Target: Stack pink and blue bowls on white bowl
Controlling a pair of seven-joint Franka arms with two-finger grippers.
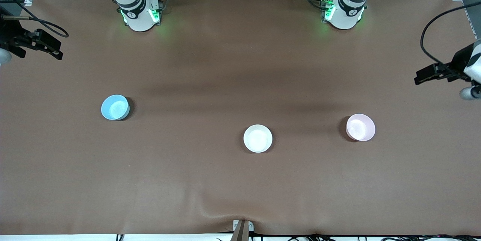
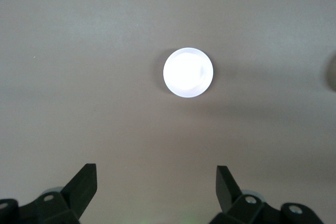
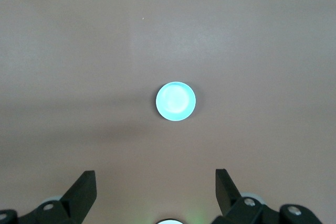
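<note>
I should stack the pale pink bowl on the white bowl (image 1: 257, 138), so next my left gripper needs to grab the pale pink bowl by its rim.
Three bowls stand apart on the brown table (image 1: 210, 68). The light blue bowl (image 1: 115, 107) is toward the right arm's end. The white bowl (image 1: 257, 138) is in the middle, nearest the front camera. The pale pink bowl (image 1: 360, 127) is toward the left arm's end. My left gripper (image 1: 421, 77) hangs open and empty, high over the left arm's end of the table. Its wrist view shows its open gripper (image 2: 156, 174) and the pink bowl (image 2: 188, 72), washed out pale. My right gripper (image 1: 56, 51) hangs open and empty, high over the right arm's end. Its wrist view shows its open gripper (image 3: 155, 178) and the blue bowl (image 3: 176, 101).
The two arm bases (image 1: 139, 13) (image 1: 344, 11) stand at the table edge farthest from the front camera, glowing green. Black cables hang beside both grippers. The tablecloth has a small wrinkle (image 1: 210, 207) near the front edge.
</note>
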